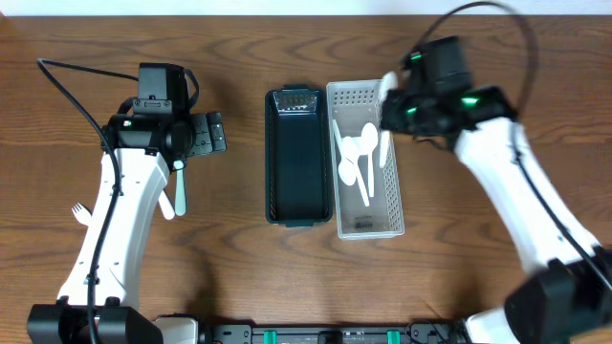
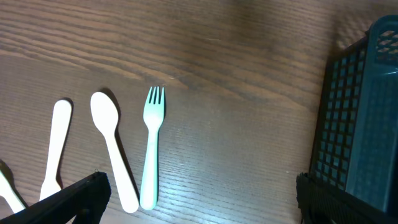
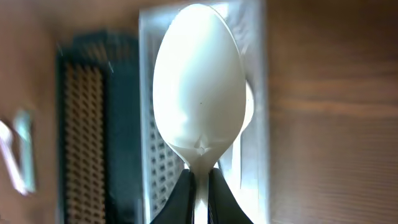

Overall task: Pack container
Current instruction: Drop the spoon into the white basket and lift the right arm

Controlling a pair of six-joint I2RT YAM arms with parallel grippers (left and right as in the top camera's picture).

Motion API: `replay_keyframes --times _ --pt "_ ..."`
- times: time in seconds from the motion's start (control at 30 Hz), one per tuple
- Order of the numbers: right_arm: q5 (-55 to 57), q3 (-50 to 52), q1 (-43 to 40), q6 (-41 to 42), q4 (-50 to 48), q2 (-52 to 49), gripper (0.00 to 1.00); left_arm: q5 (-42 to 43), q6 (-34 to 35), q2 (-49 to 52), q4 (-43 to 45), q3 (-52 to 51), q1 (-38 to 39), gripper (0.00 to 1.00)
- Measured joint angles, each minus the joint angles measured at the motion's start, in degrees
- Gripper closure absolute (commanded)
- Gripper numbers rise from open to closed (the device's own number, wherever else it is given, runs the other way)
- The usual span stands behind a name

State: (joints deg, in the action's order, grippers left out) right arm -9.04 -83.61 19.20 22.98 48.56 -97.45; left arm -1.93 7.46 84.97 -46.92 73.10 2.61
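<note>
My right gripper keeps holding the white spoon for now until it is lower. The white basket's bottom lies far below, so if I opened now, the spoon would drop from high up.
A dark basket [image 1: 298, 158] and a white basket [image 1: 365, 162] stand side by side at the table's middle. The white one holds several white spoons [image 1: 356, 158]. My right gripper [image 1: 390, 100] hovers over the white basket's far end, shut on a white spoon [image 3: 199, 87] by its neck, fingers [image 3: 200, 193] pinching it, bowl pointing away. My left gripper [image 1: 212, 134] is open and empty, left of the dark basket [image 2: 367, 124]. In the left wrist view its fingers [image 2: 199, 202] straddle bare wood, with a pale green fork [image 2: 151, 146] and a white spoon [image 2: 114, 149] just left.
Another white handle [image 2: 55, 149] lies left of the spoon. In the overhead view a white spoon [image 1: 180, 186] and a fork [image 1: 81, 212] lie by the left arm. The dark basket [image 3: 93, 124] also shows left of the white basket [image 3: 255, 124] in the right wrist view.
</note>
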Motion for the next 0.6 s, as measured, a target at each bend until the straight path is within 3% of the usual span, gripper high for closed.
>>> replay_keyframes --times 0.23,0.4,0.6 --pt "0.0 0.1 3.8 -3.6 1.4 -12.2 0.89 0.0 0.0 0.0 0.0 0.0 0.0 0.02" --pt "0.3 0.1 3.8 -6.6 0.4 -13.0 0.60 0.0 0.0 0.0 -0.6 0.0 0.0 0.02" --pt "0.4 -5.5 3.5 -10.1 3.3 -12.6 0.52 0.0 -2.0 0.0 -3.9 0.6 -0.2 0.02"
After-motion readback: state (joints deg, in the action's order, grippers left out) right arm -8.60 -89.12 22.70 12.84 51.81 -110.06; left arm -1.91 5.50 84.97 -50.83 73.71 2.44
